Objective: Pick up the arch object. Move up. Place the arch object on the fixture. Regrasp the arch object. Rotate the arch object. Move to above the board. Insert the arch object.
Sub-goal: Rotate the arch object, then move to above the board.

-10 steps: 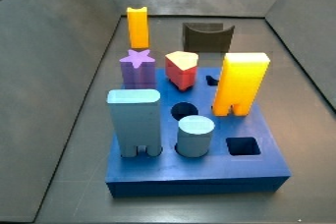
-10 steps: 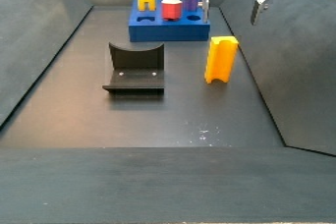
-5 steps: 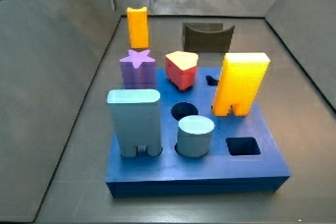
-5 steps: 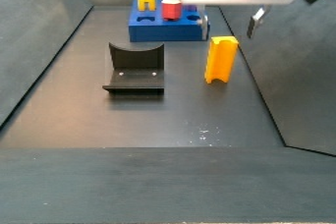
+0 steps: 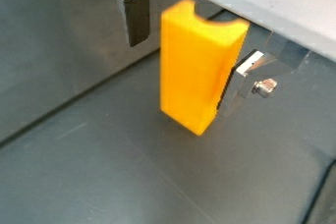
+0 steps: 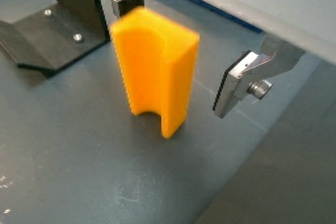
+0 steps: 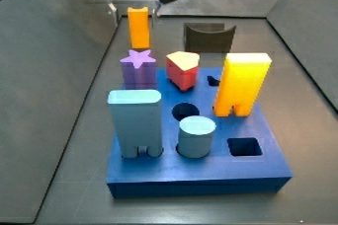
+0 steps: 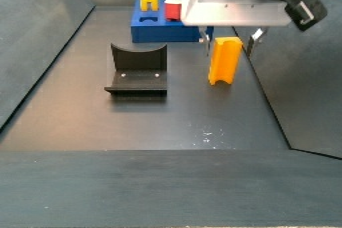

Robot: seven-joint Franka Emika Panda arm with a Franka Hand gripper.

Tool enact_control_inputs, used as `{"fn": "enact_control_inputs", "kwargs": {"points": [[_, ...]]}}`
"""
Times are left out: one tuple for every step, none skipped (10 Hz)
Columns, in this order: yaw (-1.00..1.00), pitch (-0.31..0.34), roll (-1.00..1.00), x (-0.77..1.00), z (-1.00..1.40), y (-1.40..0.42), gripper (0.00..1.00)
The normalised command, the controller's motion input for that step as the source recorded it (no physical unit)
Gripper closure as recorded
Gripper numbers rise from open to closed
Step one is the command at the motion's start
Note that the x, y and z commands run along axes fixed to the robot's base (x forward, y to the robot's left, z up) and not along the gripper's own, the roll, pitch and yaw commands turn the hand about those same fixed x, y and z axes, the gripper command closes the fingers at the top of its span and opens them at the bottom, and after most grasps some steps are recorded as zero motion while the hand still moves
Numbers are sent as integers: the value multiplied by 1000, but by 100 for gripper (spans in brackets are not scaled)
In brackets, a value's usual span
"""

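Note:
Next, the gripper grabs the arch object by its upper end (image 7: 138, 14), which leaves the lower end free to go into the board (image 7: 199, 166).
The arch object, a slim orange-yellow block, stands upright on the floor in both side views (image 7: 138, 28) (image 8: 225, 62). Both wrist views show it close up, notched at one end (image 5: 197, 66) (image 6: 155, 71). My gripper (image 7: 138, 5) (image 8: 227, 36) is low over it and open. Its fingers (image 5: 136, 17) (image 6: 242, 81) stand on either side of the block's upper part with gaps, so it is not gripped. The dark fixture (image 7: 208, 37) (image 8: 136, 69) (image 6: 46, 31) stands apart on the floor. The blue board (image 7: 199, 166) (image 8: 151, 30) lies beyond.
On the board stand a big yellow arch block (image 7: 242, 83), a light blue arch block (image 7: 134, 122), a purple star (image 7: 137, 63), a red piece (image 7: 183, 69) and a light blue cylinder (image 7: 196, 135). Grey walls enclose the floor.
My gripper has come down from the top of the side views and now straddles the arch object's top. The block and all other pieces have not moved.

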Motion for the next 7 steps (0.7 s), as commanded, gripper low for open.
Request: {"fn": "enact_control_inputs", "kwargs": {"points": [[30,-35,-149,0,0,0,100],[-211,-214,-173,-193,1000,-128,100],[-209,-209,-173,-195,1000,-127,100],[-156,-172,-159,-188,1000,-110,100],[-115,-120,-145,-175,1000,-101,100],[-80,-54,-131,-166,1000,-98,100],[-61,1,-117,-156,1000,-92,100]]}}
